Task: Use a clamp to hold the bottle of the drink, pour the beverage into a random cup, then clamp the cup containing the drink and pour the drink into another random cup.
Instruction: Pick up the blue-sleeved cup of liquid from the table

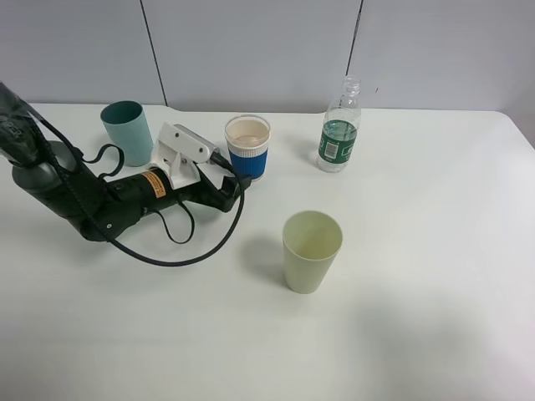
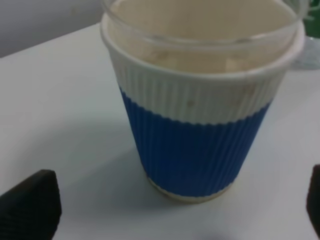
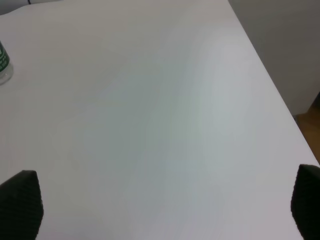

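Note:
I will pour the drink into another cup (image 1: 311, 251), so next I will grab the paper cup with my left gripper by its blue ribbed band (image 1: 248, 164).
A blue-and-white ribbed paper cup (image 1: 247, 149) stands at the back centre of the table; it fills the left wrist view (image 2: 200, 135). My left gripper (image 1: 234, 174) is open just in front of that cup, with its fingertips (image 2: 30, 205) wide apart and short of the cup's sides. A clear bottle with a green label (image 1: 339, 127) stands uncapped to the right of the cup. A pale green cup (image 1: 311, 251) stands nearer the front, and a teal cup (image 1: 127, 132) at the back left. My right gripper (image 3: 162, 205) is open over bare table.
The left arm and its black cable (image 1: 180, 251) lie low across the table's left side. The right wrist view shows the white table's edge (image 3: 280, 100), the floor beyond it, and a sliver of the bottle (image 3: 3, 62).

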Controlling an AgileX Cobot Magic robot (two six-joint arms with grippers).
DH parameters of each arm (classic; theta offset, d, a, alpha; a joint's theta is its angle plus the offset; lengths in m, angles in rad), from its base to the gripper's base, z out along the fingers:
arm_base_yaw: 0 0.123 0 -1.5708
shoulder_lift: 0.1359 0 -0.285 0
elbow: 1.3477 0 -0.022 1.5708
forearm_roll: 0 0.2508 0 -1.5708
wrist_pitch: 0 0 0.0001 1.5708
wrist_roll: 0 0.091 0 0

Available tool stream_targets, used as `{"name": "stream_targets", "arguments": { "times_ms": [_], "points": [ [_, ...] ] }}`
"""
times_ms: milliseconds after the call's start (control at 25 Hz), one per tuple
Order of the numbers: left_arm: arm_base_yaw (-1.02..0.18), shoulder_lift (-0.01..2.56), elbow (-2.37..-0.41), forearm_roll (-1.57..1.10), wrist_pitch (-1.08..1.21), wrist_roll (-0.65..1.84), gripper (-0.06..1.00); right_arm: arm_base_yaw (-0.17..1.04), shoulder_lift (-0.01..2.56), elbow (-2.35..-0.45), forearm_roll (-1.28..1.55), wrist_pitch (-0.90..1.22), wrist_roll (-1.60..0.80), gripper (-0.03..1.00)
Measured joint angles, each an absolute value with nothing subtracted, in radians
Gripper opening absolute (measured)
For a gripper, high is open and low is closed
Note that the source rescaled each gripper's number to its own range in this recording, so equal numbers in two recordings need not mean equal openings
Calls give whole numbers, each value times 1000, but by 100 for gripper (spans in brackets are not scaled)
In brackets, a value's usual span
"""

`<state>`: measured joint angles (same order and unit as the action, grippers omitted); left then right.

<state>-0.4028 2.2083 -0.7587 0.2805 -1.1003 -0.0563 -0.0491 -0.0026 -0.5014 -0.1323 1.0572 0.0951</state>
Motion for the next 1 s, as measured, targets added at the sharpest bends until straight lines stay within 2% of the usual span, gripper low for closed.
{"name": "stream_targets", "arguments": {
  "times_ms": [640,1000],
  "points": [
    [-403,2335,-961,344,-1107,-154,100,-49,-3,-501,-132,1057,95,100],
    [-403,2349,-1004,372,-1107,-158,100,-49,-3,-501,-132,1057,95,100]
  ]
}}
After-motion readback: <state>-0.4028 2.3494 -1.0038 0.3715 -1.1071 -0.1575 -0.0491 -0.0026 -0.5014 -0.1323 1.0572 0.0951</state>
